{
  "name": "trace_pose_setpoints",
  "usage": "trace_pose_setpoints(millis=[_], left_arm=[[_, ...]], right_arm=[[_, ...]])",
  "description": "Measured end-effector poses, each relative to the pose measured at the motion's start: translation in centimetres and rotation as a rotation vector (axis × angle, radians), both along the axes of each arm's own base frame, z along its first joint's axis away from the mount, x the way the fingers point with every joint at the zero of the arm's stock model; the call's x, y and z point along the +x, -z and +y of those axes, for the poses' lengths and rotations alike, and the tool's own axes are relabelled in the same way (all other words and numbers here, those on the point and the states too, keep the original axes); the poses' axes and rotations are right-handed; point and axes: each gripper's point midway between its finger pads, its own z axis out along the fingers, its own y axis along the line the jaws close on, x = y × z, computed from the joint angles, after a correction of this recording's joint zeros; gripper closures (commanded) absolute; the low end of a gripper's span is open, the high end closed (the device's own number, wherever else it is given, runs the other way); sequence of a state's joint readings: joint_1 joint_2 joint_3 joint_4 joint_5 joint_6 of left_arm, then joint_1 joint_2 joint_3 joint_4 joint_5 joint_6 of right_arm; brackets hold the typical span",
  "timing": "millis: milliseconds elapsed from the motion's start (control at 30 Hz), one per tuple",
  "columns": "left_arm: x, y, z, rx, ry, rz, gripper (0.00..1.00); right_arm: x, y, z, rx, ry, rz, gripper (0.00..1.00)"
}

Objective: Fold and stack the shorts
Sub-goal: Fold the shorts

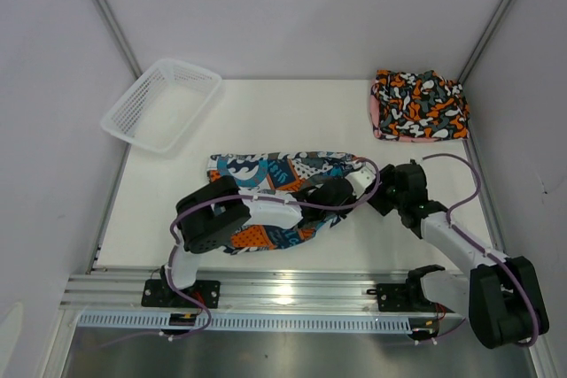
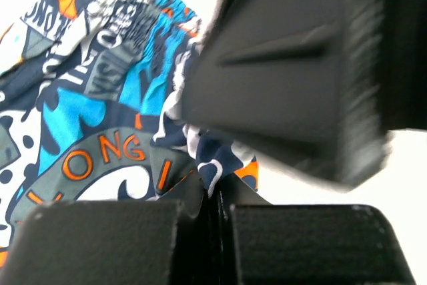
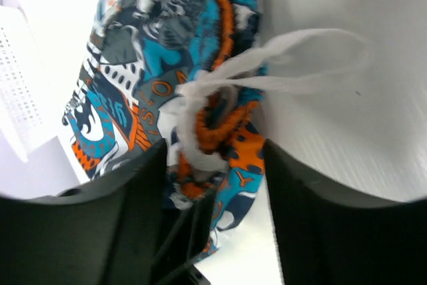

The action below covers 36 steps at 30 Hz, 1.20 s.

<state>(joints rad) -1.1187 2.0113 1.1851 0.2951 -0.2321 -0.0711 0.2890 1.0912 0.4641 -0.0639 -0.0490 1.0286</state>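
Note:
The teal-navy shorts need to be folded next with the waistband end over the legs, so my right gripper needs to grab them by the orange waistband at the drawstring.
The teal-navy shorts with orange-white graphics lie spread across the middle of the table. My left gripper reaches over them to their right end, and in the left wrist view it is shut on a fold of that cloth. My right gripper sits close beside it with its jaws open. In the right wrist view the orange waistband and the white drawstring lie between its fingers. The black shorts with orange-white blotches lie folded at the back right on the pink shorts.
A white mesh basket stands at the back left, partly off the table edge. The right gripper's black body fills the upper right of the left wrist view. Grey walls close in on both sides.

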Motion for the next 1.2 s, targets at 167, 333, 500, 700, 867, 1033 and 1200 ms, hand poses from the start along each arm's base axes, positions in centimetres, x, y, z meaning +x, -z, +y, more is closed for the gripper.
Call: trace_pose_setpoints(millis=[167, 333, 500, 700, 867, 1033, 1200], left_arm=[[0.0, 1.0, 1.4, -0.008, -0.008, -0.001, 1.0], [-0.4, 0.8, 1.7, -0.031, 0.006, -0.004, 1.0], [-0.8, 0.5, 1.6, -0.053, 0.023, -0.005, 1.0], [-1.5, 0.2, 1.7, -0.076, 0.056, 0.003, 1.0], [-2.2, -0.4, 2.1, -0.101, 0.076, 0.001, 1.0], [-2.7, -0.8, 2.2, -0.114, 0.09, -0.001, 1.0], [-2.8, -0.8, 2.2, -0.113, 0.092, 0.002, 1.0]], right_arm=[[-0.4, 1.9, -1.3, 0.085, -0.001, 0.067, 0.18], [0.0, 2.9, -1.0, 0.162, -0.042, 0.103, 0.17], [0.7, 3.5, 0.3, 0.241, -0.108, 0.095, 0.16], [2.0, 3.5, 2.0, 0.332, -0.179, 0.049, 0.19], [3.2, 3.7, 2.4, 0.372, -0.201, 0.019, 0.3], [3.4, 4.9, 2.0, 0.387, -0.19, 0.036, 0.67], [3.1, 5.6, 1.7, 0.369, -0.183, 0.06, 0.59]])
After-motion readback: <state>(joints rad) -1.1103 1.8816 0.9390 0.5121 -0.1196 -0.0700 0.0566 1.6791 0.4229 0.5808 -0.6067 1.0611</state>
